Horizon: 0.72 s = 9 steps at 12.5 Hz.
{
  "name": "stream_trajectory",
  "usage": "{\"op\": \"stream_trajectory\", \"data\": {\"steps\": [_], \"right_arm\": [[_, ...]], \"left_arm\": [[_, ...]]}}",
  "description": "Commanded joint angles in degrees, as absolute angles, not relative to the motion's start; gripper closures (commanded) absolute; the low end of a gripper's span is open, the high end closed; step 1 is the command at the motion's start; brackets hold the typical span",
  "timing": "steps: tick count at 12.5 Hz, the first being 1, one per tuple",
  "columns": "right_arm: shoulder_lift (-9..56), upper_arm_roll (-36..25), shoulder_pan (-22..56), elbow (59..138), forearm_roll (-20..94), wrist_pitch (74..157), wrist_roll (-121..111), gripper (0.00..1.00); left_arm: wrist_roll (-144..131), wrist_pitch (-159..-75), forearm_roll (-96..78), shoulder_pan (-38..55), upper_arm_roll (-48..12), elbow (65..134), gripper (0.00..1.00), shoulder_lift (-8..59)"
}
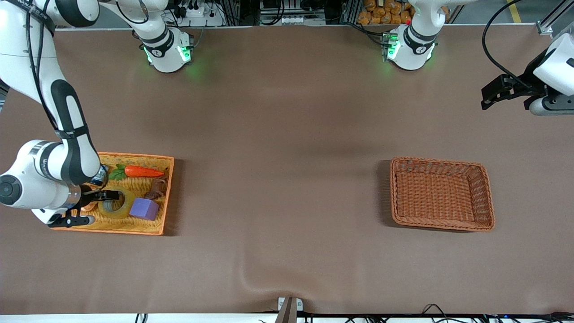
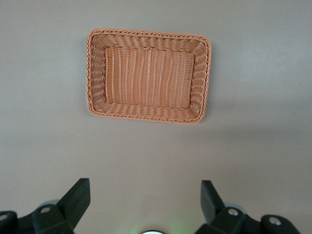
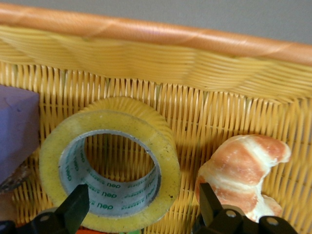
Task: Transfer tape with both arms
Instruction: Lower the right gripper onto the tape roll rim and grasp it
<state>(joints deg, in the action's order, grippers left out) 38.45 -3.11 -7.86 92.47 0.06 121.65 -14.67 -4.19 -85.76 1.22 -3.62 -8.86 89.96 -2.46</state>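
My right gripper is to grab the side of the tape's ring beside the croissant next, and this leaves the yellow tape's opposite rim (image 3: 50,163) free for my left gripper.
The yellow tape roll (image 1: 117,202) lies flat in a yellow wicker tray (image 1: 134,156) toward the right arm's end of the table. My right gripper (image 1: 101,207) is down in the tray, open, its fingers straddling one side of the roll's wall. In the right wrist view one finger (image 3: 75,204) stands over the tape's (image 3: 109,170) grey-white core and the other (image 3: 210,201) is between the tape and a croissant (image 3: 243,173). My left gripper (image 1: 486,96) is open and empty, held high over the left arm's end of the table, where the arm waits.
A purple block (image 1: 144,208), a toy carrot (image 1: 142,171) and a small brown item (image 1: 157,188) share the tray with the tape. An empty brown wicker basket (image 1: 441,226) sits toward the left arm's end; it also shows in the left wrist view (image 2: 146,117).
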Motion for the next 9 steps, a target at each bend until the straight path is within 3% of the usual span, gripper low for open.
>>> {"op": "stream_trajectory", "data": {"steps": [1, 3, 5, 6, 9], "right_arm": [[39.28, -2.46, -8.79, 92.46, 0.97, 122.60, -15.73, 0.00], [39.90, -2.46, -8.88, 92.46, 0.97, 123.75, -15.73, 0.01], [40.25, -2.46, -9.14, 92.37, 1.05, 124.45, -15.73, 0.82], [40.25, -2.46, -9.23, 92.37, 1.05, 124.89, -15.73, 1.00], [40.17, -2.46, -9.23, 92.29, 1.05, 124.89, -15.64, 1.00]], "left_arm": [[-3.60, -85.69, 0.88, -3.43, -8.88, 89.56, 0.00, -2.29], [-3.60, -85.69, 0.70, -3.43, -8.88, 89.65, 0.00, -2.20], [-3.60, -85.69, 0.70, -3.34, -8.88, 89.65, 0.00, -2.20], [-3.60, -85.69, 0.70, -3.43, -8.88, 89.65, 0.00, -2.20], [-3.60, -85.69, 0.70, -3.52, -8.88, 89.65, 0.00, -2.20]]}}
